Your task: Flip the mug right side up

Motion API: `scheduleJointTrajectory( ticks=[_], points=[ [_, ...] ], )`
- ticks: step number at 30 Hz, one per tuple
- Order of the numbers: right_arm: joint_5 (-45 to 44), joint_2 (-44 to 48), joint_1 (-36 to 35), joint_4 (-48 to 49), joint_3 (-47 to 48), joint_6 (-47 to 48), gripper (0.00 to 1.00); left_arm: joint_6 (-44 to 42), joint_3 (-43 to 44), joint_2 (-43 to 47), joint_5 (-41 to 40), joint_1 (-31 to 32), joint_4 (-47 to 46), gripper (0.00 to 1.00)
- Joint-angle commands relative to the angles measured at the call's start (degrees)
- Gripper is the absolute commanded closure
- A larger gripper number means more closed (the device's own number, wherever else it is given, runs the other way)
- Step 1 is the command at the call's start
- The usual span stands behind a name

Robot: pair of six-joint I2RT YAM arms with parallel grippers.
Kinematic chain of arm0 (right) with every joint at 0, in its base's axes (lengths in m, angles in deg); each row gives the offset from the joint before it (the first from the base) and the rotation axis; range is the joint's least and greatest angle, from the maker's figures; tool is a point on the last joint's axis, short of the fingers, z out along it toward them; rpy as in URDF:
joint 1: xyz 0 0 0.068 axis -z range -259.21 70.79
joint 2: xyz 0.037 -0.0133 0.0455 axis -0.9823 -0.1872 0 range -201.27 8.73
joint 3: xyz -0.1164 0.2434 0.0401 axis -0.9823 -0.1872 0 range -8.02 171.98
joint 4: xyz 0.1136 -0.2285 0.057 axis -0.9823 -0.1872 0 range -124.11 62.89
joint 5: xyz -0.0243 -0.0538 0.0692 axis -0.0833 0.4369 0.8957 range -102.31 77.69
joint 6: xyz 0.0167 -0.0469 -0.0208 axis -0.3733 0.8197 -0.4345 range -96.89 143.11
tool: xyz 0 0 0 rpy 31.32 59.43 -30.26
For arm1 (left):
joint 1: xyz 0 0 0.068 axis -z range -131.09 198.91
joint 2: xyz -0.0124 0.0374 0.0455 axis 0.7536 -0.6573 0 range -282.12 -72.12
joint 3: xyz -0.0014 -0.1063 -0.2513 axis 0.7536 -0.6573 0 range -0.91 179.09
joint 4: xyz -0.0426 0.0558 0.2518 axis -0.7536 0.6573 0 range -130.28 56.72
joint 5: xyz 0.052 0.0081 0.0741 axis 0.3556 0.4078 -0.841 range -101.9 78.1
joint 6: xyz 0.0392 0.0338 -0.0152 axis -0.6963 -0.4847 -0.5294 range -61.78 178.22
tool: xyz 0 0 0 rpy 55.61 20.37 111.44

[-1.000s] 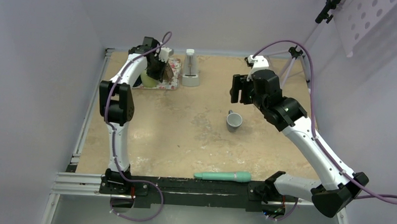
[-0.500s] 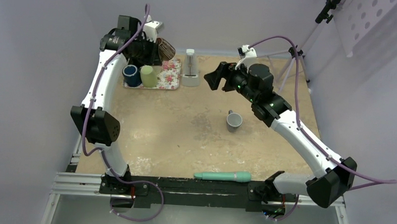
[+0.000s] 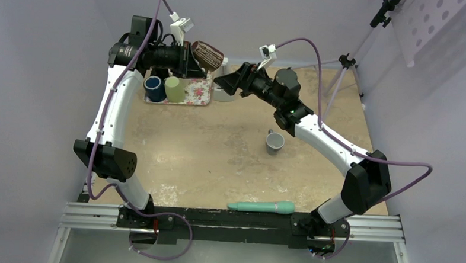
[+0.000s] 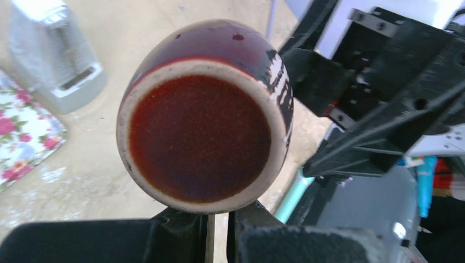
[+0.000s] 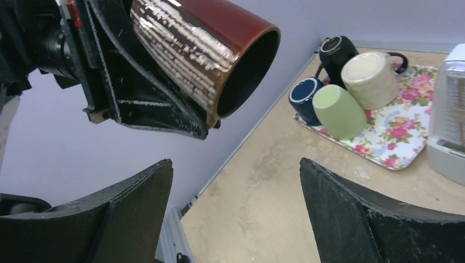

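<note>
The robot's right gripper isn't ready to close on the brown mug's rim yet and needs to move toward the mug's rim first. The mug's rim is beyond the gripper's fingers, so they would miss it if they closed now.
A glossy brown mug (image 3: 207, 52) hangs in the air above the back of the table, lying sideways. Its reddish base (image 4: 200, 137) faces the left wrist camera and its dark mouth (image 5: 247, 71) points toward the right arm. My left gripper (image 3: 192, 55) is shut on the mug from beneath, its jaws almost together (image 4: 218, 216); the part they pinch is hidden. My right gripper (image 3: 228, 81) is open just right of the mug. In the right wrist view its wide-spread jaws (image 5: 236, 164) sit below the mug's mouth with nothing between them.
A floral tray (image 3: 198, 93) at the back left holds a blue mug (image 3: 154, 88), a green mug (image 3: 174, 88), a cream mug (image 5: 370, 79) and a black mug (image 5: 335, 52). A white device (image 3: 223, 89) stands beside it. A grey mug (image 3: 274, 143) sits upright mid-table; a teal cylinder (image 3: 262, 207) lies near the front edge.
My left arm has lifted the brown mug off the tray and carried it up and right. My right arm has swung left toward it and its jaws have spread wider.
</note>
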Motion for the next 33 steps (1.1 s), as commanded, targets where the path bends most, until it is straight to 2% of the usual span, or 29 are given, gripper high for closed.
scheduleJointTrajectory(
  ticks=[1,7,11,13,14,16,20,22,23,24,27,28,29,30,33],
  points=[
    [5.5,-1.1,-0.2,11.6,2.8,-6.4,0.12,5.8,-3.0,3.7,8.9,1.1,-6.3,1.0],
    [6.0,-2.1,-0.2,19.4,3.2,-8.7,0.17,6.0,-6.8,4.7,10.9,1.9,-7.5,1.0],
    [8.1,-4.2,-0.2,27.8,2.9,-13.7,0.25,6.3,-9.1,5.1,12.0,3.8,-8.9,1.0],
    [9.3,-5.2,-0.1,33.7,2.5,-15.9,0.32,6.9,-10.7,5.1,13.1,4.7,-9.7,1.0],
    [9.5,-5.5,-0.1,35.2,2.5,-16.6,0.38,7.3,-11.5,5.0,13.7,4.8,-10.1,1.0],
    [8.9,-5.4,0.0,34.3,2.8,-16.6,0.57,7.9,-12.8,4.8,15.0,4.8,-10.6,1.0],
    [1.5,-1.5,1.9,21.5,1.1,-12.8,1.0,2.6,-12.6,4.6,15.0,4.8,-6.2,1.0],
    [-0.8,1.0,3.7,18.6,-1.5,-12.2,1.0,-0.1,-12.4,4.3,14.0,4.8,-3.8,1.0],
    [-1.1,2.1,4.9,18.7,-3.3,-12.4,1.0,-1.2,-12.3,4.1,13.4,4.8,-2.5,0.94],
    [-1.0,3.4,5.9,18.6,-4.9,-12.5,1.0,-1.7,-12.1,3.7,12.6,4.8,-1.5,0.8],
    [-2.8,7.8,9.1,11.1,-7.0,-8.8,1.0,-2.3,-10.4,2.5,9.3,4.5,0.9,0.27],
    [-5.2,9.4,9.9,6.5,-7.1,-6.0,1.0,-2.8,-9.7,2.2,7.7,4.5,1.5,0.14],
    [-7.1,11.2,10.7,2.1,-7.1,-3.0,1.0,-3.4,-8.9,1.9,6.1,4.4,2.0,0.05],
    [-9.5,13.1,11.4,-3.1,-6.8,0.9,1.0,-4.1,-8.0,1.8,4.4,4.4,2.8,0.01],
    [-20.9,16.3,13.7,-23.8,-2.7,11.4,1.0,-9.5,-5.6,1.9,-0.5,4.4,5.6,0.0]
  ],
)
